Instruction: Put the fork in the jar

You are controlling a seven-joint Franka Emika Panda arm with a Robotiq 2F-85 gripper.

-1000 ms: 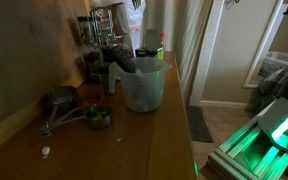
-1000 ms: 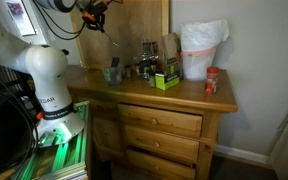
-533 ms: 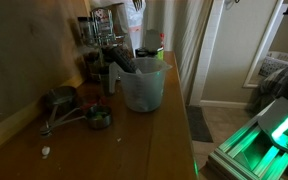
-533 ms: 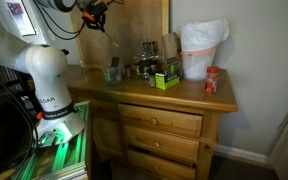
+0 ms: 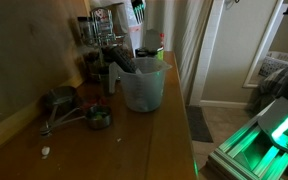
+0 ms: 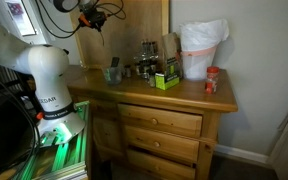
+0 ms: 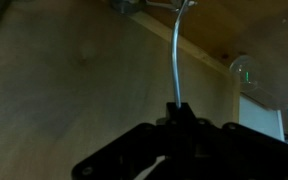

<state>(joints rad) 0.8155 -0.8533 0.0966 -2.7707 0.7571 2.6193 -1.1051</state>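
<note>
The fork hangs high above the jar's rim and would drop short if I opened now. I should lower my gripper about 6 cm and move it about 3 cm outward first, then let go of the fork to put it in the jar.
The jar (image 5: 142,88) is a large translucent whitish container on the wooden dresser, with a dark utensil leaning inside it. It also shows small in an exterior view (image 6: 114,72). My gripper (image 7: 176,108) is shut on the fork (image 7: 174,55), whose thin metal handle sticks out from between the fingers in the wrist view. In an exterior view the gripper (image 6: 92,20) hangs high above the dresser's left part, well above the jar. The fork's tined head (image 5: 137,9) shows at the top edge, above the jar.
Small dark jars (image 5: 92,62) and a green box (image 6: 166,79) stand behind the jar. A bag-lined white bin (image 6: 202,48) and a small red-capped jar (image 6: 212,80) stand further along. Metal utensils (image 5: 69,108) lie near the wall. The dresser edge (image 5: 189,130) drops to the floor.
The gripper with the fork has shifted slightly at the top of both exterior views. Nothing on the dresser has moved.
</note>
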